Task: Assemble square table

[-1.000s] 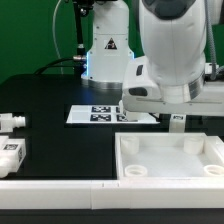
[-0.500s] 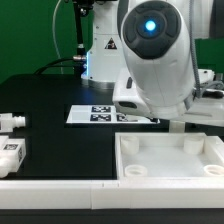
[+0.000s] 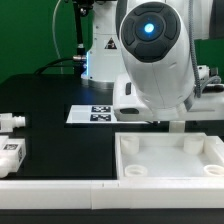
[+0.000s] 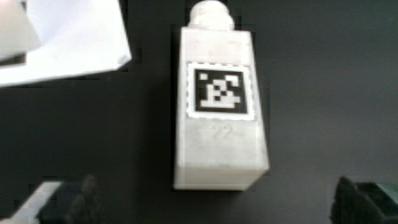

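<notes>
My fingers, short of the leg's flat end, would miss now. I should move my gripper about 3 cm toward the leg's narrow end and lower it about 2 cm first, then close on the leg.
The white square table top lies tray-side up at the front of the exterior view's right. In the wrist view a white leg with a black-and-white tag lies flat on the black table, its peg end away from my fingers. My gripper is open just past the leg's flat end, with a dark finger on each side and nothing between them. In the exterior view my gripper hangs low just behind the top's far rim, mostly hidden by the wrist. Two more legs lie at the exterior view's left.
The marker board lies flat mid-table. A long white bar runs along the front edge. The arm's base stands at the back. A white corner shows next to the leg in the wrist view.
The wrist has turned so that its lit blue ring faces the exterior camera. The hand has sunk slightly behind the top's far rim. The parts on the table have not moved.
</notes>
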`<action>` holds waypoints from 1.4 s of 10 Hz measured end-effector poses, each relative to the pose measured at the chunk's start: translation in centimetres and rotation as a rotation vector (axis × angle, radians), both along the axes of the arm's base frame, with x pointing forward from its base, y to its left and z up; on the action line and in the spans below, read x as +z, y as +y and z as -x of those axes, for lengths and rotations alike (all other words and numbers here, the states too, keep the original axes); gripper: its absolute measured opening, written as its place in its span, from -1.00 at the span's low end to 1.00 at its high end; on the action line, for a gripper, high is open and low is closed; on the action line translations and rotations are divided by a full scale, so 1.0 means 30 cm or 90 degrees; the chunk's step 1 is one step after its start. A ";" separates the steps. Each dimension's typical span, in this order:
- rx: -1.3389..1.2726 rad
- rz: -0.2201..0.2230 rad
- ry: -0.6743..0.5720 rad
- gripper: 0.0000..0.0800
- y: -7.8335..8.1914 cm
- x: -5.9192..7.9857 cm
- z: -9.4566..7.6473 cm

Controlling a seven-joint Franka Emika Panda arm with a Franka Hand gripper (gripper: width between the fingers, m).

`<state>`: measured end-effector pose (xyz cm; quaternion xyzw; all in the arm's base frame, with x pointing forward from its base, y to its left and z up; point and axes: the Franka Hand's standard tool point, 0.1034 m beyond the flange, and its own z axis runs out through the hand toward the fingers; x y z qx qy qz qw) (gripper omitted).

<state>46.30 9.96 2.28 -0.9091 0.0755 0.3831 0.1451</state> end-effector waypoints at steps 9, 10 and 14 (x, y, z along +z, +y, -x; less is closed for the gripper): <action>-0.050 0.059 0.129 0.62 0.008 -0.025 0.036; -0.051 0.059 0.130 0.62 0.007 -0.026 0.039; -0.055 0.065 0.131 0.62 0.035 -0.052 0.117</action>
